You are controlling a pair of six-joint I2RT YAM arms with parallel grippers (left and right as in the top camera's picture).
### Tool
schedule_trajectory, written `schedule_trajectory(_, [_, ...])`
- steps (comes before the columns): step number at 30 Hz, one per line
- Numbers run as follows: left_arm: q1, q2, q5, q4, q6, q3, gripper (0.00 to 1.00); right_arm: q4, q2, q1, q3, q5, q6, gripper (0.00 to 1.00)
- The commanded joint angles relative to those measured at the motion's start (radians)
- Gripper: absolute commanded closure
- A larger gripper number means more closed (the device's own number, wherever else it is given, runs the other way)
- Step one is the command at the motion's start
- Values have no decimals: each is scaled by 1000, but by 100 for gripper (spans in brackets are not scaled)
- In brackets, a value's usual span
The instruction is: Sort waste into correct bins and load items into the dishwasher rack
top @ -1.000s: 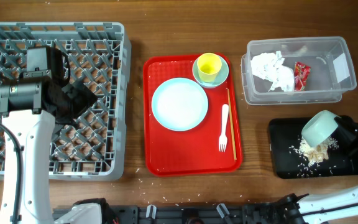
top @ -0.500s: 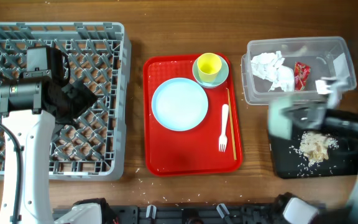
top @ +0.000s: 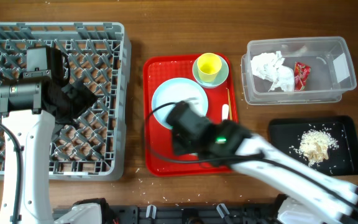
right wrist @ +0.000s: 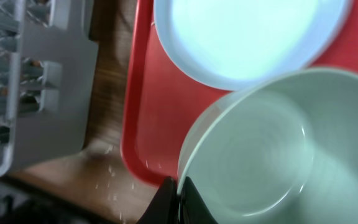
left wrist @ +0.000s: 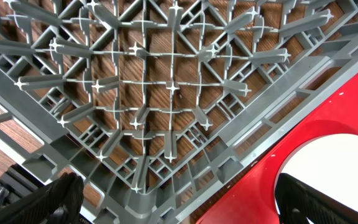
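The pale-green bowl would drop onto the red tray beside the plate if my right gripper opened now, and that is where I should set it down, so it is time to release.
My right gripper is shut on the rim of a pale-green bowl, held tilted over the red tray's front left part, just below the light-blue plate. In the overhead view the right arm hides this bowl and part of the plate. The yellow cup sits in the second green bowl. The white fork and wooden stick lie partly covered. My left gripper is open and empty over the grey rack.
The clear tub holds the napkin and dark-red wrapper. The black tray holds rice scraps. The red tray lies between rack and bins. Rice grains dot the table by its front left corner.
My right arm swung left from the black tray to over the red tray, carrying the green bowl. The rice stays on the black tray. The left arm has not moved.
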Motion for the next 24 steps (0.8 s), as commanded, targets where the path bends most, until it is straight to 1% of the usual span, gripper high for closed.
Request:
schedule_trajectory(1, [2,-12,-9,2,1,12,0,64,137,63,2,98,93,96])
schedule_trajectory(4, [2,-12,-9,3,1,12,0,89,203,66,2,86,103,96])
schedule_trajectory(5, [2,-12,-9,3,0,12,0,91,204,66,2,72,103,93])
schedule_trajectory(6, [2,-12,-9,3,0,12,0,93,203,66,3,58,102,76])
schedule_trajectory(7, [2,-12,-9,2,1,12,0,92,198,66,8,36,101,51])
schedule_trajectory(8, [2,-12,-9,3,1,12,0,85,192,65,18,10,87,29])
schedule_trajectory(10, [2,-12,-9,3,1,12,0,52,180,60,49,-8,69,5])
schedule_trajectory(11, [2,-12,-9,3,1,12,0,-3,162,48,81,-6,73,0])
schedule_trajectory(13, [2,-12,-9,2,1,12,0,-119,113,-4,152,4,72,0])
schedule_trajectory(15, [2,-12,-9,3,1,12,0,-229,54,-89,212,12,56,0])
schedule_trajectory(17, [2,-12,-9,3,1,12,0,-321,-27,-222,238,12,18,0])
schedule_trajectory(19, [2,-12,-8,3,0,12,0,-405,-112,-390,238,28,8,0])
schedule_trajectory(21, [2,-12,14,30,-7,12,0,-452,-165,-521,238,42,-70,0])
schedule_trajectory(22, [2,-12,45,71,-7,12,0,-463,-195,-613,238,42,-132,0])
schedule_trajectory(23, [2,-12,135,65,-6,12,0,-463,-202,-647,238,42,-136,0])
schedule_trajectory(24, [2,-12,211,27,-7,12,0,-462,-204,-677,238,42,-133,0])
